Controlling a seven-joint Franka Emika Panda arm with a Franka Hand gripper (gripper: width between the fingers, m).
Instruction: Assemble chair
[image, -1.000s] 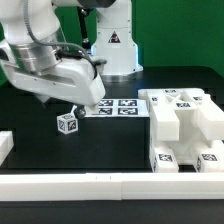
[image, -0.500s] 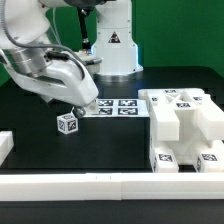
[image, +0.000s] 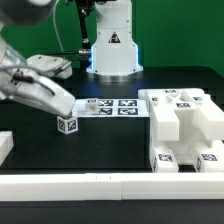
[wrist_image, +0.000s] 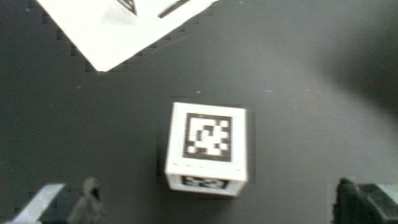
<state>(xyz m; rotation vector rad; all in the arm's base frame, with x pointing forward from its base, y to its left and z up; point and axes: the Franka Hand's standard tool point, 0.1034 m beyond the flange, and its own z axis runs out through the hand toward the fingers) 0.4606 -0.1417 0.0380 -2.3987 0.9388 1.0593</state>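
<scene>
I need to lower my gripper before I close it on the block, because my fingers stop above the tagged block (image: 67, 125) (wrist_image: 208, 148) and would miss if closed now.
A small white tagged block (image: 67, 125) of the chair stands alone on the black table at the exterior view's left. It shows in the wrist view (wrist_image: 210, 145) as an upright white block with a tag on top. My gripper (wrist_image: 217, 200) is open, with dark fingertips (wrist_image: 64, 203) on either side and short of the block, not touching it. In the exterior view the arm (image: 40, 90) hangs over the block and hides the jaws. Larger white chair parts (image: 180, 125) are stacked at the exterior view's right.
The marker board (image: 112, 106) lies flat behind the block; its corner shows in the wrist view (wrist_image: 125, 30). A long plain white rail (image: 90, 184) edges the table's front. A white piece (image: 5, 146) sits at the left edge. The robot base (image: 110, 45) stands at the back.
The arm has swung toward the exterior view's left and lower, and now sits over the small block. The block and the other parts have not moved.
</scene>
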